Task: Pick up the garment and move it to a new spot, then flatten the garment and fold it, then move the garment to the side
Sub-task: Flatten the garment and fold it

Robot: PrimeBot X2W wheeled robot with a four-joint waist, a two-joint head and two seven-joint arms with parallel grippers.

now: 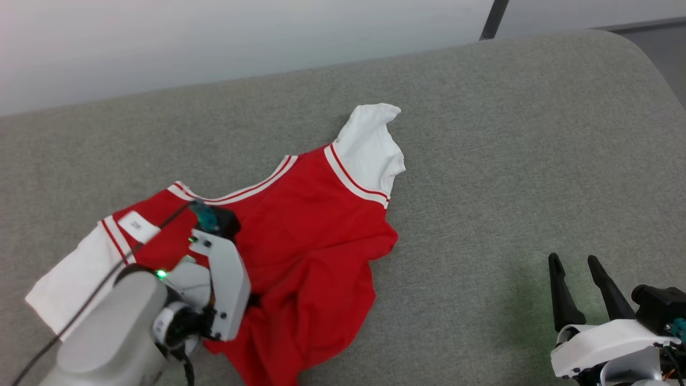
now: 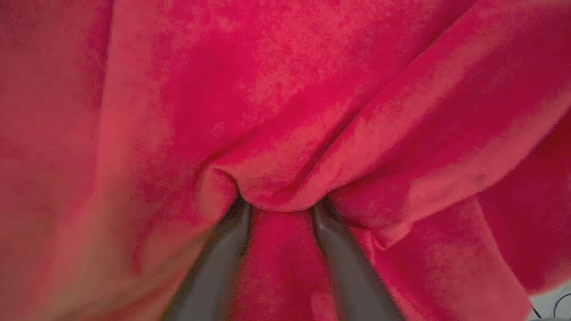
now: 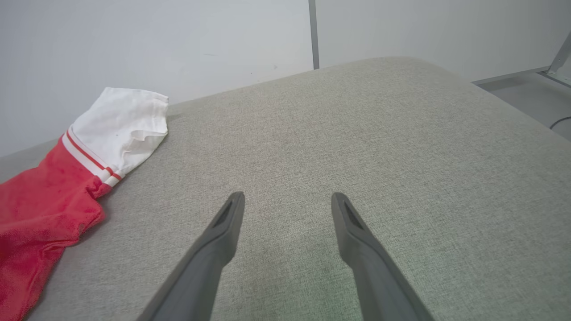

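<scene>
The cuff of the white sleeve [image 1: 392, 136] [image 3: 159, 117] puckers up in a loose fold while its striped seam lies flat. My right gripper needs to pinch that cuff next.
The garment [image 1: 311, 225], a red T-shirt with white sleeves and striped trim, lies crumpled on the grey cushioned surface [image 1: 509, 134], left of centre. My left gripper [image 2: 279, 207] points down into its red middle, below the neckline. A fold of the garment [image 2: 312, 89] bulges between the two dark fingers [image 2: 223, 263] and covers their tips. My right gripper [image 1: 581, 268] hovers open over bare grey fabric at the lower right, well clear of the shirt. In the right wrist view the right gripper [image 3: 287, 200] holds nothing, and the garment [image 3: 44, 200] with one white sleeve lies far to its left.
A pale wall runs behind the grey surface's far edge. A dark post [image 1: 493, 19] rises at the back right. The surface's rounded right edge [image 1: 659, 75] drops off to a grey floor. Bare grey fabric stretches right of the shirt.
</scene>
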